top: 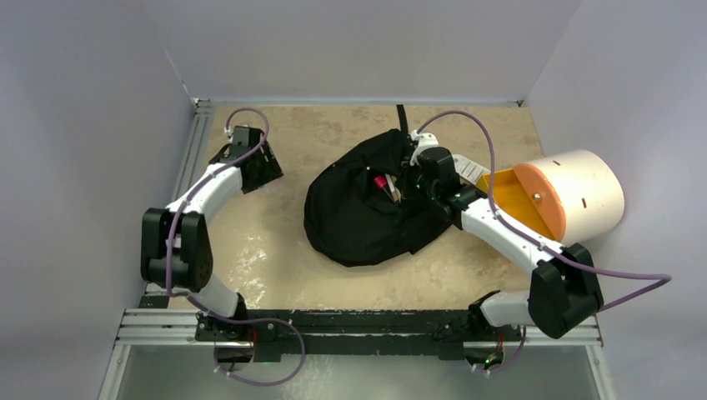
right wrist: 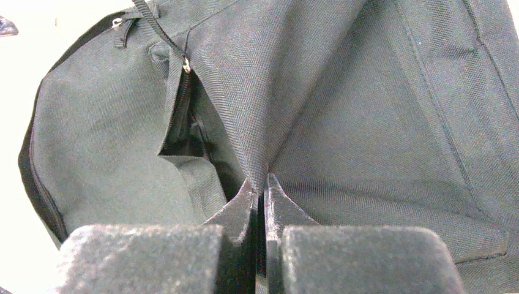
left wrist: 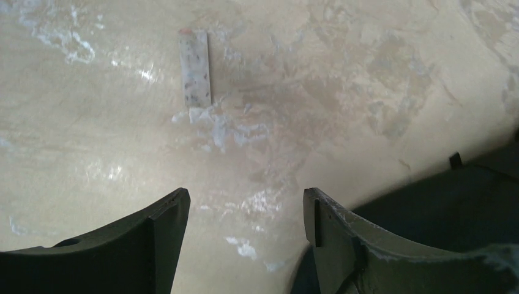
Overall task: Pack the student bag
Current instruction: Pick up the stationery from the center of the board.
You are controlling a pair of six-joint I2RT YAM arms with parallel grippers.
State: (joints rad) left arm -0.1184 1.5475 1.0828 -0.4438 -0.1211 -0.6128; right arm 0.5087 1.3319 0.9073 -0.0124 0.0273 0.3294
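Next, my left gripper grabs the small pale strip's long sides at the middle, so an end of the strip stays free to enter the student bag (top: pixel 358 217).
The student bag (top: pixel 358 217), a large soft black backpack, lies in the middle of the table with its opening facing up. A red-tipped item (top: pixel 381 182) shows inside the opening. My right gripper (top: pixel 410 177) is shut on a fold of the bag's fabric at the opening's right edge; in the right wrist view the fabric (right wrist: pixel 257 122) rises in a pinched ridge from between the fingertips (right wrist: pixel 264 184). A zip pull (right wrist: pixel 185 63) hangs beside the open slit. My left gripper (top: pixel 265 169) is open and empty, left of the bag, over bare table (left wrist: pixel 245 202).
A cream-and-orange cylinder (top: pixel 567 196) lies on its side at the right, open end toward the bag. A small pale strip (left wrist: pixel 194 67) lies on the table ahead of the left gripper. Grey walls enclose the table; a metal rail (top: pixel 358 327) runs along the near edge.
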